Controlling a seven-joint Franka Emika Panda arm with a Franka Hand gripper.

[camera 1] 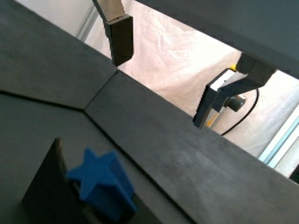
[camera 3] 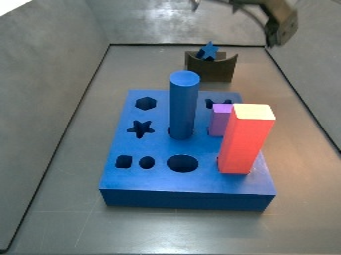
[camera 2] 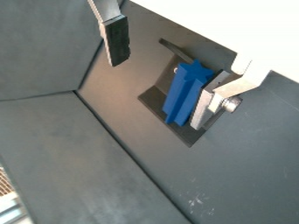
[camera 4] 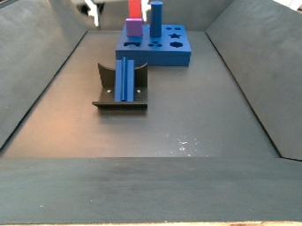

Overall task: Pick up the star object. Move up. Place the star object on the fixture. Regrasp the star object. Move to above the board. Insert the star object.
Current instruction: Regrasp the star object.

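Observation:
Next, the gripper grabs the star object by the ridged sides at its end (camera 3: pixel 209 52) (camera 1: pixel 105 182), to fit it into the board's star-shaped hole.
The star object (camera 3: pixel 209 49), a ridged blue prism, rests in the notch of the dark fixture (camera 3: pixel 224 70) behind the board (camera 3: pixel 134 169). It also shows lying along the fixture (camera 4: pixel 104 88) as a blue bar (camera 4: pixel 127 78). My gripper (camera 3: pixel 273 20) hangs open well above and to the side of the fixture, holding nothing. In one wrist view the star object (camera 2: pixel 184 92) (camera 1: pixel 103 179) shows below the spread fingers (camera 2: pixel 114 39), in the other right beside the right finger, but the gripper (camera 2: pixel 160 92) (camera 1: pixel 163 92) is apart from it.
On the board stand a tall blue cylinder (camera 3: pixel 182 105), a red block (camera 3: pixel 245 139) and a purple piece (camera 3: pixel 220 118); star, hexagon, square and round holes show beside them. Grey walls enclose the floor on both sides.

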